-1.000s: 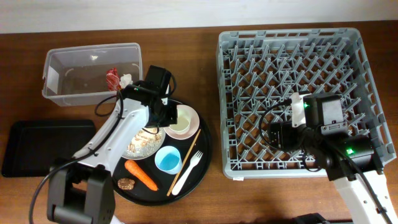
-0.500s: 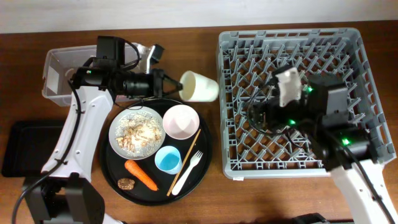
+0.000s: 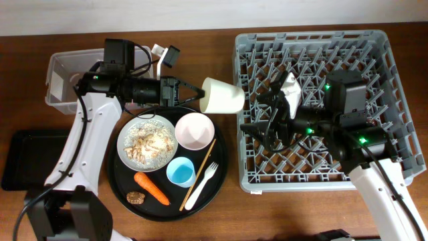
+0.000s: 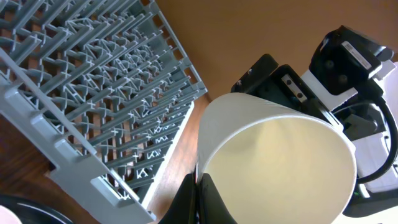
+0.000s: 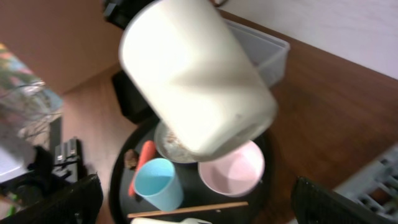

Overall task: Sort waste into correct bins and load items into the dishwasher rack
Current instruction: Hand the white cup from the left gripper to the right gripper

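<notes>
My right gripper should grab the small white cup around its closed base end (image 3: 236, 99). The cup's rim then stays free, so the cup can be loaded with its opening down into the dishwasher rack (image 3: 321, 40).
My left gripper (image 3: 199, 94) is shut on the rim of the small white cup (image 3: 223, 96) and holds it on its side in the air, between the round tray and the grey dishwasher rack (image 3: 321, 40). In the left wrist view the fingers (image 4: 202, 190) pinch the cup wall (image 4: 273, 155). My right gripper (image 3: 257, 110) is open and empty at the rack's left edge, facing the cup (image 5: 199, 81), which hangs just in front of its spread fingers (image 5: 199, 199). The plate with rice scraps (image 3: 147, 144), pink bowl (image 3: 194, 131), blue cup (image 3: 180, 171), carrot (image 3: 152, 188), brown lump (image 3: 136, 197), fork (image 3: 202, 184) and chopstick (image 3: 199, 173) lie on the round tray. The red wrapper is hidden.
The round black tray (image 3: 222, 157) sits left of the rack. The clear tub (image 3: 63, 80) stands at the back left, partly under my left arm. The flat black tray (image 3: 37, 161) lies at the left edge. The rack's upright pegs (image 4: 93, 74) are just to the right of the cup.
My left gripper took the white cup off the round tray, lifted it and carried it right toward the rack. My right gripper swung left to face the cup.
</notes>
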